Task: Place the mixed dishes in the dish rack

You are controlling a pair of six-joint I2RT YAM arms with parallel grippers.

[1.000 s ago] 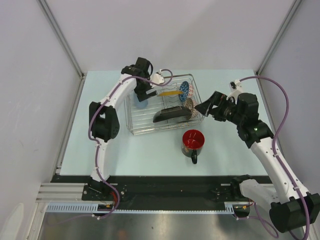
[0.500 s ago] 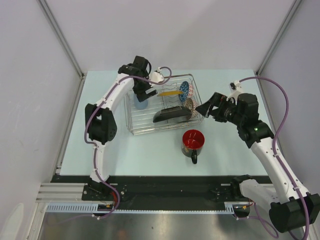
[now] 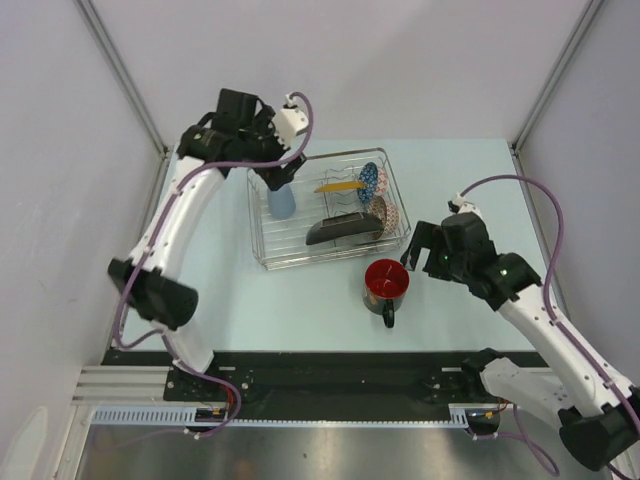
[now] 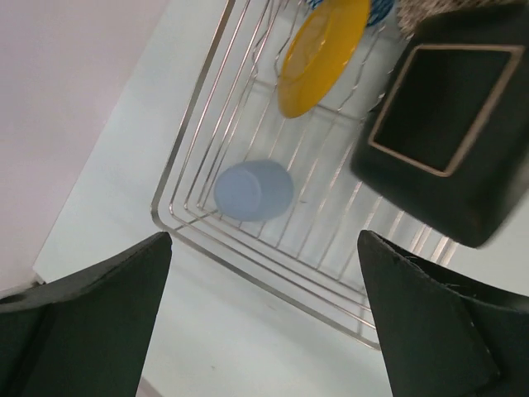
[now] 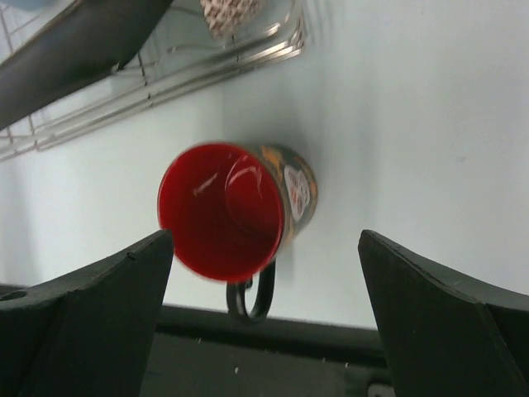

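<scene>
My right gripper grabs the red-lined mug's rim next, leaving the handle and the rest free to hand over to my left gripper.
The dish rack (image 3: 264,243) is a silver wire basket mid-table. In it stand the round yellow plate (image 3: 340,186), the blue bowl (image 3: 370,180), the brown-speckled bowl (image 3: 381,212) and the square black plate (image 3: 343,230). A pale blue cup (image 3: 282,201) sits upside down in its left end. My left gripper (image 3: 273,172) is open and empty, above the rack's far left corner; its view shows the cup (image 4: 254,189), yellow plate (image 4: 322,50) and black plate (image 4: 446,116). The red-lined mug (image 3: 386,281) lies on the table before the rack. My right gripper (image 3: 414,252) is open just right of it, above the mug (image 5: 231,211).
The rack's front wires (image 5: 207,74) run close behind the mug. The mug's handle (image 5: 252,298) points toward the table's near edge, by the black base rail (image 3: 330,365). Grey walls close in the table on the left, back and right.
My left gripper has risen and pulled back left from the pale blue cup, which stays in the rack. My right gripper has swung down and nearer, to beside the mug.
</scene>
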